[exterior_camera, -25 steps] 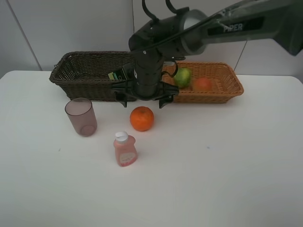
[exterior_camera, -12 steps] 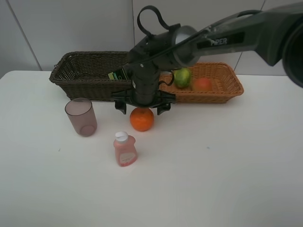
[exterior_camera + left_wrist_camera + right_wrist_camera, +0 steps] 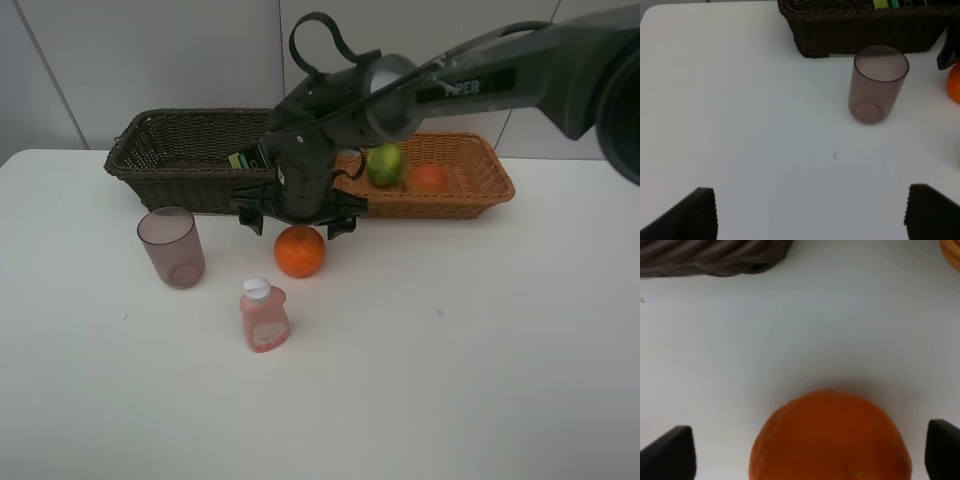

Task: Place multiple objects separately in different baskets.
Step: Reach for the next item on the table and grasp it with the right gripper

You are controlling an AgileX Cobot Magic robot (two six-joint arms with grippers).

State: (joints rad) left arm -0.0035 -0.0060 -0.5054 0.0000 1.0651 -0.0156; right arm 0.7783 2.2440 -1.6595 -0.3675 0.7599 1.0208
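The open fingers of my right gripper are above the top of the orange and would miss it if they closed now. They need to go lower before they close on the orange.
The orange (image 3: 300, 253) lies on the white table just in front of the baskets. My right gripper (image 3: 296, 224) hangs open directly over it, one finger on each side of its top; in the right wrist view the orange (image 3: 830, 440) sits between the two fingertips (image 3: 670, 452), untouched. Left of it stands the mauve cup (image 3: 172, 247), and the pink bottle (image 3: 264, 316) is nearer the front. The dark brown basket (image 3: 170, 150) holds the green pump bottle (image 3: 250, 157). The orange-tan basket (image 3: 470, 185) holds the green fruit (image 3: 385, 163) and the red-yellow fruit (image 3: 428, 178). My left gripper (image 3: 815, 215) is open over bare table, short of the cup (image 3: 877, 85).
The right arm reaches in from the upper right, across the baskets. A grey wall stands behind the table. The dark basket's front wall (image 3: 865, 35) is just behind the cup.
My right gripper has come down from in front of the baskets to just above the orange, then held there. Nothing on the table has moved.
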